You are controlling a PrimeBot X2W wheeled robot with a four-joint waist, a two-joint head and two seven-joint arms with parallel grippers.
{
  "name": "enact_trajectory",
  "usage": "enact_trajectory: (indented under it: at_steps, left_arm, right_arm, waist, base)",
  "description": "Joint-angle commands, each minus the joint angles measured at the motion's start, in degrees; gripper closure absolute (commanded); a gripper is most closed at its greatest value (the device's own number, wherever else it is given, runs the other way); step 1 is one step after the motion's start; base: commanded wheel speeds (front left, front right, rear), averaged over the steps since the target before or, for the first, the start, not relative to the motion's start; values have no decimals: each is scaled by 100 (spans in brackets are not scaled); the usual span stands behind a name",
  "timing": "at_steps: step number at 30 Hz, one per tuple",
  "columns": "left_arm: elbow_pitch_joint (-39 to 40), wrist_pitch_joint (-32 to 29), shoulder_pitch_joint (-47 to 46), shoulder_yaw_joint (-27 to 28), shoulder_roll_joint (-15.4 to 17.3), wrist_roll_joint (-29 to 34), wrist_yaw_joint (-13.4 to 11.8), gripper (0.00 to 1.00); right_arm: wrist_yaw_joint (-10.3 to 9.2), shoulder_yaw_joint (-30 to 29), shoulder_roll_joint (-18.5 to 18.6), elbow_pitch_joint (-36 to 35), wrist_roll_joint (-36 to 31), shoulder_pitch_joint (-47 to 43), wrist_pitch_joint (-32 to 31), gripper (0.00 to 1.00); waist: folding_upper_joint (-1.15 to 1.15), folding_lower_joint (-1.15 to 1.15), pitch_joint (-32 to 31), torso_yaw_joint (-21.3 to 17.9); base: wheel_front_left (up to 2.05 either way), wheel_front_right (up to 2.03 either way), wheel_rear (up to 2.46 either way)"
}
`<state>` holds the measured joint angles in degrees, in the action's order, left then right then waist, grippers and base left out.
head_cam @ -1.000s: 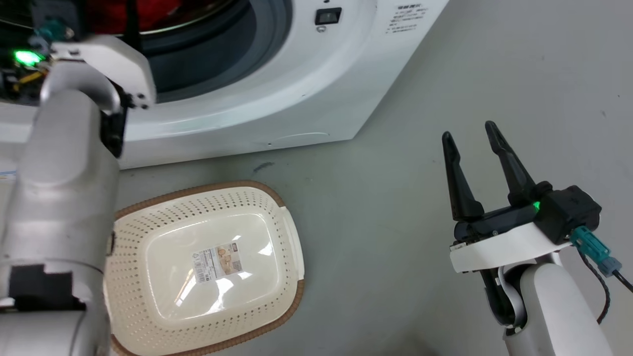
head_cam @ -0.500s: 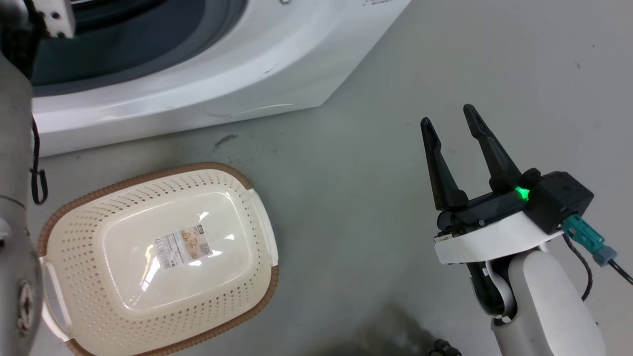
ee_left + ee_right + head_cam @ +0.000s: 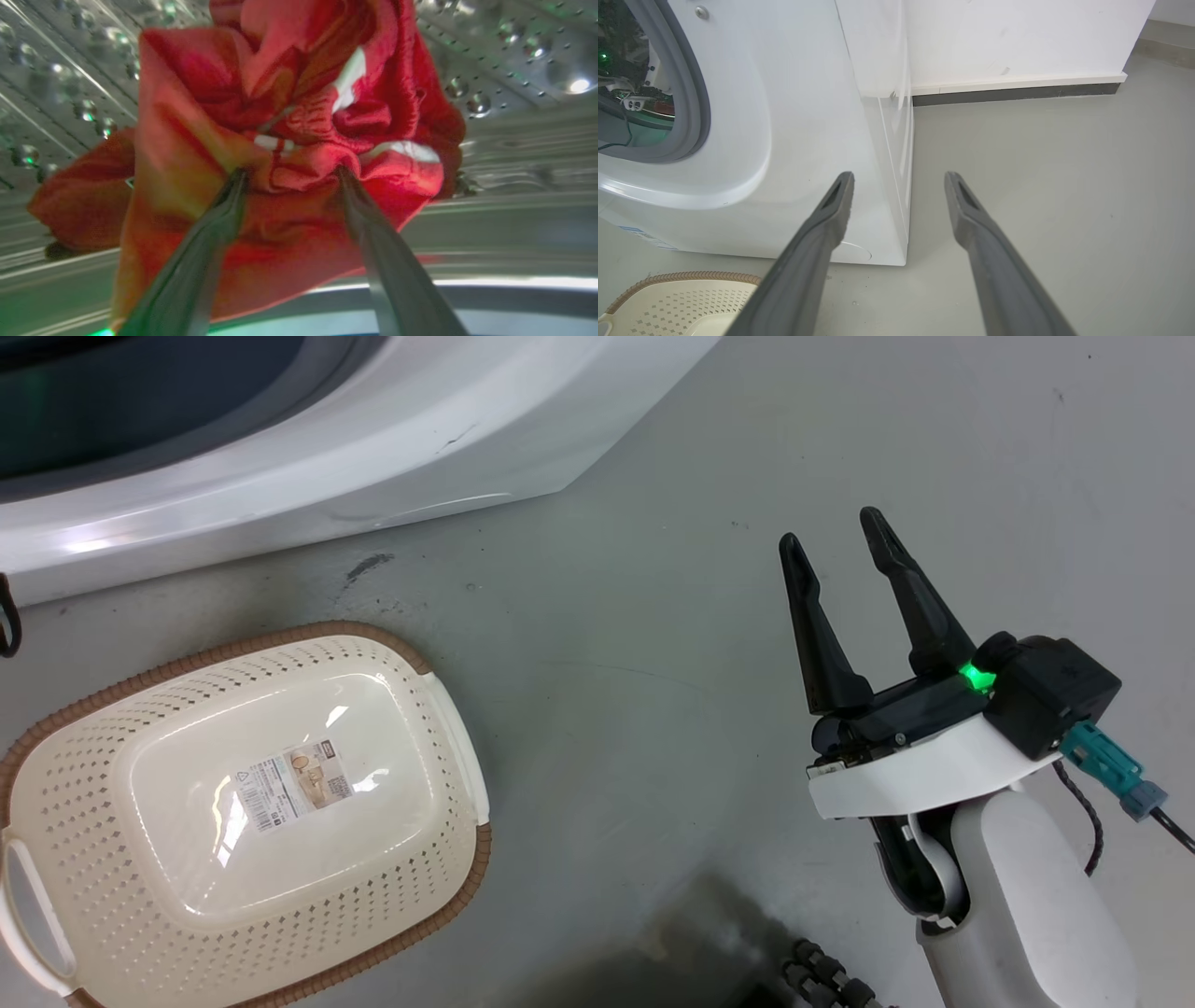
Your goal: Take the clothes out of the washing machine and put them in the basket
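Note:
My left gripper picks up the red garment by its bunched fold [image 3: 300, 172] next, to get it from the drum [image 3: 495, 56] into the basket.
In the left wrist view the clothes [image 3: 289, 121], a bunched red garment with white patches, lie against the shiny perforated drum [image 3: 495, 56]. My left gripper [image 3: 292, 170] is open, its two fingertips pressed into the red fabric with a fold between them. The washing machine [image 3: 327, 457] stands at the top of the head view and its grey door ring [image 3: 698, 107] shows in the right wrist view. On the floor in front lies the cream basket [image 3: 280, 639] with nothing in it, also seen as the basket [image 3: 682, 284]. My right gripper [image 3: 831, 527] hovers open over the floor, right gripper [image 3: 899, 175] pointing at the machine's corner.
Grey floor runs to the right of the machine up to a white wall with a dark skirting strip [image 3: 1017, 93]. A dark ribbed cable [image 3: 831, 980] lies at the bottom near my right arm. A small scuff [image 3: 369, 565] marks the floor by the machine.
The head camera has turned, so machine and basket sit further up and left in view. My left forearm has passed out of the head view. The right gripper stays open.

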<state>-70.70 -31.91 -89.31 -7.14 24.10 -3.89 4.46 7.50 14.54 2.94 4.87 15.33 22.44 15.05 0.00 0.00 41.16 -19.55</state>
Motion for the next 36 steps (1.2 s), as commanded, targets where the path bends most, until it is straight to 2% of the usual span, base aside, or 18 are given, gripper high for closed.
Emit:
enact_trajectory:
  at_steps: [1, 2, 3, 11, 15, 21, 25, 31, 36]
  left_arm:
    - [-70, -255, -32, 43, 20, -99, -40, 8]
    - [-99, -359, -14, 81, 14, -139, -40, 66]
    - [-118, -435, 14, 116, 15, -186, -59, 100]
    - [-44, -442, 234, 148, 110, -308, -163, 100]
    - [223, -65, 307, 88, 136, -309, -188, 100]
    - [612, 1070, 744, 64, 120, -332, -260, 100]
    - [770, 2033, 1122, 48, 95, -364, -231, 100]
    - [685, 3405, 1863, 167, -27, -540, -308, 100]
    - [479, 4253, 2435, 250, -156, -701, -278, 100]
  right_arm:
    - [-2, 24, -11, 8, 50, 107, 19, 0]
    - [-3, 28, -11, 13, 72, 108, 18, 0]
    - [-2, 29, -11, 19, 90, 115, 19, 0]
    - [-2, 22, -11, 43, 130, 144, 18, 0]
    - [-2, 20, -11, 77, 131, 159, 18, 0]
    - [-2, -2, -11, 196, 84, 149, 18, 0]
    - [-2, -55, -10, 285, 22, 52, 17, 0]
    - [-3, -155, -9, 474, -59, -203, 17, 0]
    - [-2, -262, -8, 614, -157, -476, 17, 0]
  waist:
    - [0, 0, 17, -24]
    - [0, 0, 18, -31]
    - [0, 0, 17, -38]
    - [0, 0, -14, -56]
    - [0, 0, -61, -55]
    - [0, 0, -373, -1]
    - [0, 0, -727, 45]
    - [0, 0, -1420, 112]
    - [0, 0, -1967, 201]
  base:
    - [0, 0, 0]
    - [0, 0, 0]
    - [0, 0, 0]
    - [0, 0, 0]
    - [0, 0, 0]
    - [0, 0, 0]
    - [0, 0, 0]
    - [0, 0, 0]
    - [0, 0, 0]
